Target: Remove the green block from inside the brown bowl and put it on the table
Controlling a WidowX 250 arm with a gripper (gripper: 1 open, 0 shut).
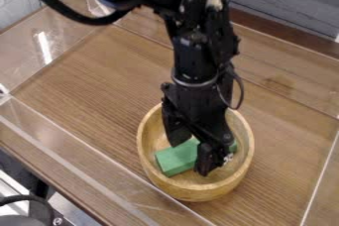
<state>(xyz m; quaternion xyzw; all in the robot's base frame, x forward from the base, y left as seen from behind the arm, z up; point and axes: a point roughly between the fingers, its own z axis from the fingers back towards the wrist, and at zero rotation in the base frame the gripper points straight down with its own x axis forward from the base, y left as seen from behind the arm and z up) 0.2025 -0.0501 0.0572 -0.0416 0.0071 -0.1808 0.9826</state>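
I need to lower my gripper about 3 cm before I close it on the green block (pixel 173 159) in the brown bowl (pixel 199 188). My fingers are still a little too high and don't reach the block's sides, so they would miss if I closed now.
The green block (pixel 173 159) lies inside the brown bowl (pixel 199 188), which sits on the table (pixel 106 81) near its front edge. My black gripper (pixel 195 152) points straight down into the bowl, open, with its fingers (pixel 212 156) close to the block. The near finger hides part of the block. Whether the fingers touch the block I cannot tell.
Low clear acrylic walls (pixel 79 170) border the table on the front, left and right. A small clear acrylic stand (pixel 109 8) sits at the back left. Black cables (pixel 79 2) arch above the table's back left.
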